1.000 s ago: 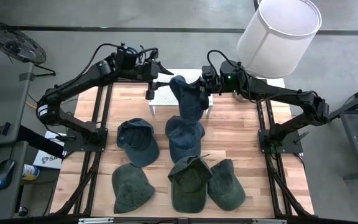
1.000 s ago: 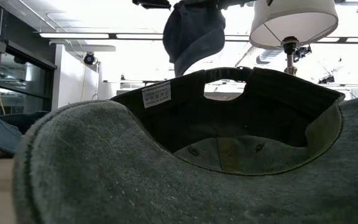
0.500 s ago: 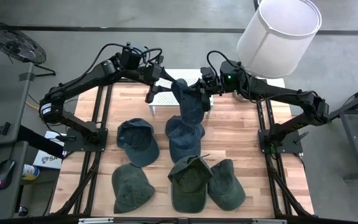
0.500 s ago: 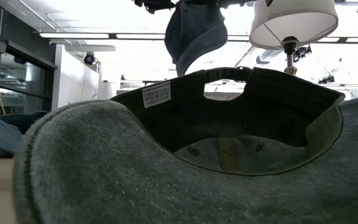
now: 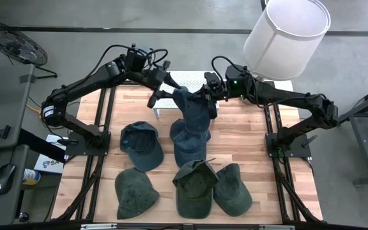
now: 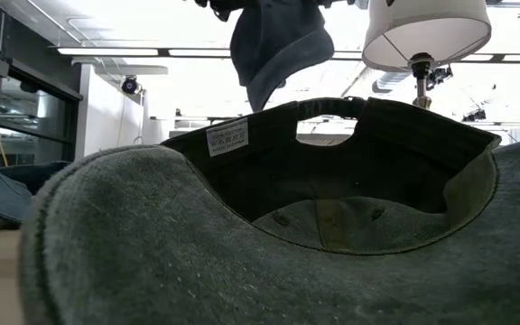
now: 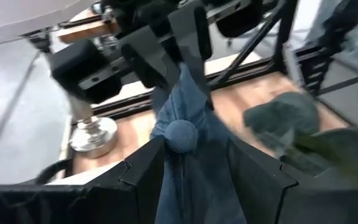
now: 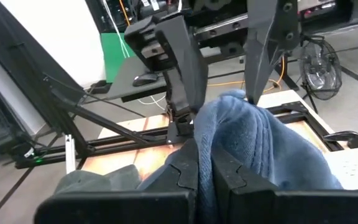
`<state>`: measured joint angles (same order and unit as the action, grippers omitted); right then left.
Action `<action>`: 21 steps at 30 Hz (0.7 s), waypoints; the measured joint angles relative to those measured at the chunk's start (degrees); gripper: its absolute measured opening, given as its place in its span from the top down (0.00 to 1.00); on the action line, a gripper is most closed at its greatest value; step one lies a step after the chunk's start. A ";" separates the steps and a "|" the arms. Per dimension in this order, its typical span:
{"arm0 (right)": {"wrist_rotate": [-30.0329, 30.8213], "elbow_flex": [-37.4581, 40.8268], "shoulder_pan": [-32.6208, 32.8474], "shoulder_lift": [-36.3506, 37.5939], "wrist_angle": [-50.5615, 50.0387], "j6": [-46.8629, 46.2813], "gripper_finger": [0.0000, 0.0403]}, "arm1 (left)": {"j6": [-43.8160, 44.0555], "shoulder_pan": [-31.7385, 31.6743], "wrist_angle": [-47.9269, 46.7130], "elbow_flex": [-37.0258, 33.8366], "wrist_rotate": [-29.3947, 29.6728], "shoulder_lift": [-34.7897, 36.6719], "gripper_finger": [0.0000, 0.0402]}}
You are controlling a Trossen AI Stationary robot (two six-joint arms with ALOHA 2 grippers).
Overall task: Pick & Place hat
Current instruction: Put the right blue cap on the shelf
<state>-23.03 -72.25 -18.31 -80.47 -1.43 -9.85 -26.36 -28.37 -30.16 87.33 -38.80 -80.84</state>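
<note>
I next need to grab the blue hat by its top, beside the top button, with my left gripper, so I can put it on the white rack (image 5: 189, 78).
A blue hat (image 5: 193, 110) hangs in the air over the table's far middle, with my right gripper (image 5: 206, 97) shut on it. In the low view the blue hat (image 6: 276, 43) shows at the top. My left gripper (image 5: 164, 93) reaches it from the left, open. In the left wrist view my left gripper (image 7: 194, 148) has a finger on either side of the crown, the top button (image 7: 182, 135) between them. Two blue hats (image 5: 141, 145) (image 5: 189, 142) and three green hats (image 5: 194, 186) lie on the wooden table (image 5: 248, 134). My right gripper pinches a bunched fold of the hat's crown cloth (image 8: 232, 127) between its two shut fingers (image 7: 189, 43), coming about level from the table's right. The hat hangs below the fingers, slack and clear of the table. My left gripper: whether its fingers touch the crown, I cannot tell.
A white perforated rack (image 5: 185, 82) stands at the table's far edge behind the hat. A lamp with a white shade (image 5: 286, 30) rises at the far right. One green hat (image 6: 242, 226) fills the low view's foreground.
My left gripper has turned at the wrist and moved its open fingers a little toward the table's near side, from beside the blue hat to either side of its crown. The hanging hat has turned a little under my right gripper.
</note>
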 joint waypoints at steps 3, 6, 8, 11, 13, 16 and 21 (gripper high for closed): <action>-0.38 0.00 0.11 0.00 0.00 -0.02 1.00 | 1.12 0.81 0.33 0.00 -0.06 0.02 0.58; -0.55 0.00 0.11 0.00 0.00 -0.07 1.00 | 1.17 1.48 0.45 0.00 2.03 0.00 0.58; -0.82 0.00 0.44 0.00 0.02 -0.08 1.00 | 1.30 1.44 0.47 0.00 3.46 0.02 0.58; -0.86 0.00 1.17 0.00 0.02 0.01 1.00 | 2.55 1.40 0.42 0.00 4.34 0.00 0.58; -0.95 0.00 1.60 0.00 0.04 0.17 1.00 | 2.70 1.41 0.47 0.00 4.17 -0.15 0.58; -0.93 0.00 2.01 0.00 0.04 0.24 1.00 | 3.88 1.42 0.35 -0.02 3.07 -0.33 0.58; -0.56 0.00 2.04 0.00 0.06 0.24 1.00 | 5.67 1.41 -0.01 -0.02 -1.98 -0.40 0.58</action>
<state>-23.59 -72.25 -16.27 -80.47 -1.38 -9.61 -20.69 -26.96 -30.17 87.31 -40.77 -81.23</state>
